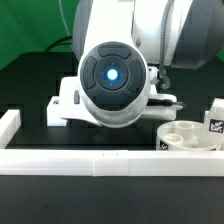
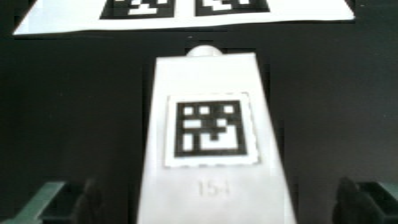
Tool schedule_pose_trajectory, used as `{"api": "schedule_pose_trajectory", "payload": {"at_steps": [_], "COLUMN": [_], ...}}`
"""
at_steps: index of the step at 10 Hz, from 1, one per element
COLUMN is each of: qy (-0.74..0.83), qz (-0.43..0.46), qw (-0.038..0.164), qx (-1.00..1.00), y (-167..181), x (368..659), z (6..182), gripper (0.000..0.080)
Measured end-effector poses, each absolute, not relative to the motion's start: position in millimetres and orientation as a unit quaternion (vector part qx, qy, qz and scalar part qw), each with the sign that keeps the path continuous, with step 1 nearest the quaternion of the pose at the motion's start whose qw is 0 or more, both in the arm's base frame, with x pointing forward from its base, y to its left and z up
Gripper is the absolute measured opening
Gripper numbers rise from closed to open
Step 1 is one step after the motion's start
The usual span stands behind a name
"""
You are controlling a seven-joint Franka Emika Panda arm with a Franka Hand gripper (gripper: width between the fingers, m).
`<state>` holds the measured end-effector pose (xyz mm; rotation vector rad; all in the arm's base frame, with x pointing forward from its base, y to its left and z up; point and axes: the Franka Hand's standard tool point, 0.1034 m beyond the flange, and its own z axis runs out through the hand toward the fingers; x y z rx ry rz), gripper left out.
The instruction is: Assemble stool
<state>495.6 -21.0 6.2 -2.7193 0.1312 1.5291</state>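
My gripper's fingers are down around the stool leg's near end (image 2: 217, 203), below the leg's tag. My gripper should close on the leg.
A white stool leg (image 2: 214, 130) lies flat on the black table, with a black-and-white tag on its upper face. My gripper (image 2: 210, 202) is open and straddles the leg's near end. Its dark fingers (image 2: 54, 200) stand on either side, with a gap between each finger and the leg. In the exterior view, the round white seat (image 1: 185, 138) with its sockets lies at the right. Another tagged leg (image 1: 213, 126) stands just behind it. The arm (image 1: 113, 80) fills the middle of that view and hides the gripper and the leg under it.
The marker board (image 2: 169, 15) lies just beyond the leg's far end in the wrist view. A long white border rail (image 1: 110, 163) runs along the front of the table. Another rail (image 1: 10, 126) runs along the exterior view's left.
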Motion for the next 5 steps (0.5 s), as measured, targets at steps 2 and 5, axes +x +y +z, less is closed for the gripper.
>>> {"api": "schedule_pose_trajectory", "payload": {"at_steps": [2,5], "qy": [0.042,0.041], "qz": [0.489,0.486], "qw": [0.010,0.009], "qx": [-0.871,-0.873], "y": [-21.3,-20.9], "x": [496.3,498.5], "z": [6.5,8.9], "gripper": [0.0438,0.0335]}}
